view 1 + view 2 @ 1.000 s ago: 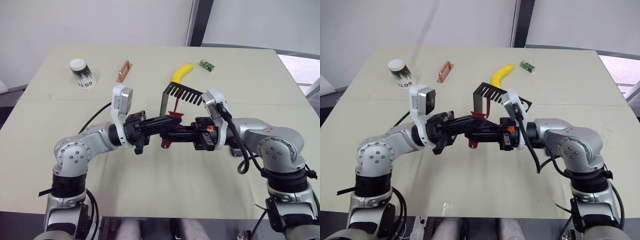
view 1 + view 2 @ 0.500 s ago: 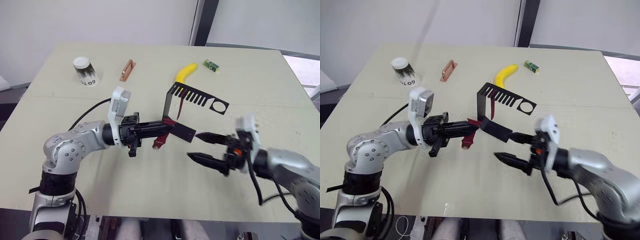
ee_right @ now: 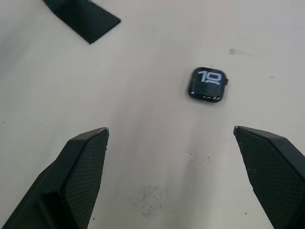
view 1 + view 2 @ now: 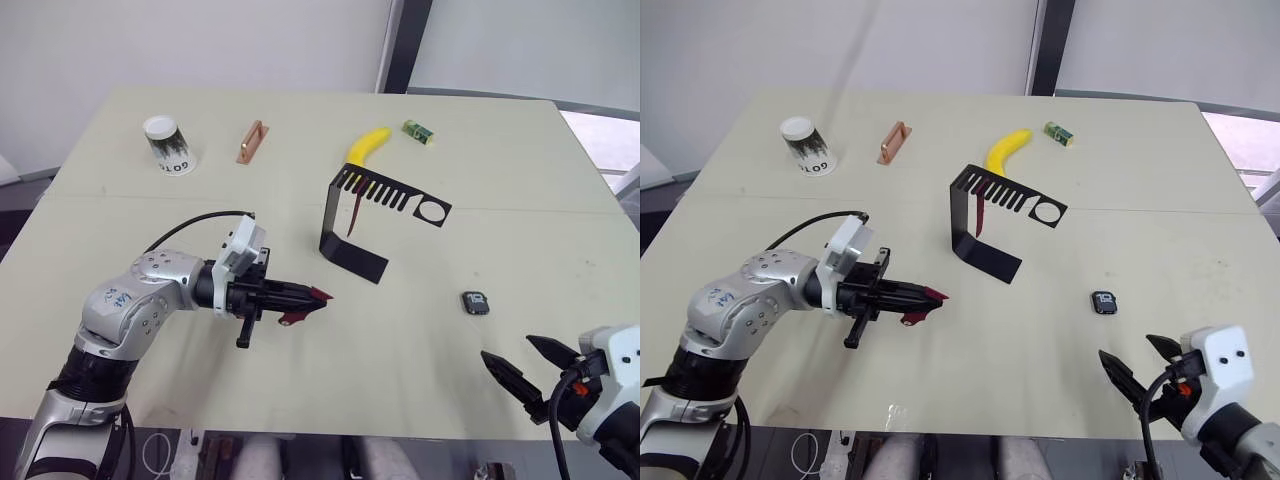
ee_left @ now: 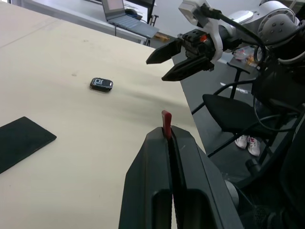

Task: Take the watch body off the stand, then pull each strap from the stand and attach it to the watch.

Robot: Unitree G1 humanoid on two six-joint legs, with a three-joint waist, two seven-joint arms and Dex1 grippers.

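Note:
My right gripper grabs the watch body's side edges next, to leave its strap slots free for the maroon strap.
The watch body [image 4: 475, 302], a small black case with pale digits, lies flat on the table to the right of the stand [image 4: 345, 235]. My right gripper [image 4: 508, 350] hovers open near the table's front right edge, a short way in front of the watch; its wrist view shows the watch body [image 3: 207, 84] beyond the spread fingers [image 3: 83, 162]. My left gripper [image 4: 300, 295] is shut on a maroon strap [image 4: 318, 296], low over the table to the front left of the stand. The strap's tip [image 5: 166, 125] pokes out between the closed fingers. A second strap [image 4: 355, 215] hangs from the stand's comb arm.
Along the far side stand a paper cup [image 4: 165, 144], a copper-coloured bar [image 4: 248, 142], a banana [image 4: 366, 146] and a small green block [image 4: 417, 131]. The stand's foot [image 3: 83, 19] lies between my two grippers. The table's front edge runs just under my right gripper.
Both grippers met in front of the stand a second ago. The right gripper has opened and drawn back to the front right; the watch body now lies on the table. The left gripper withdrew leftward with its strap.

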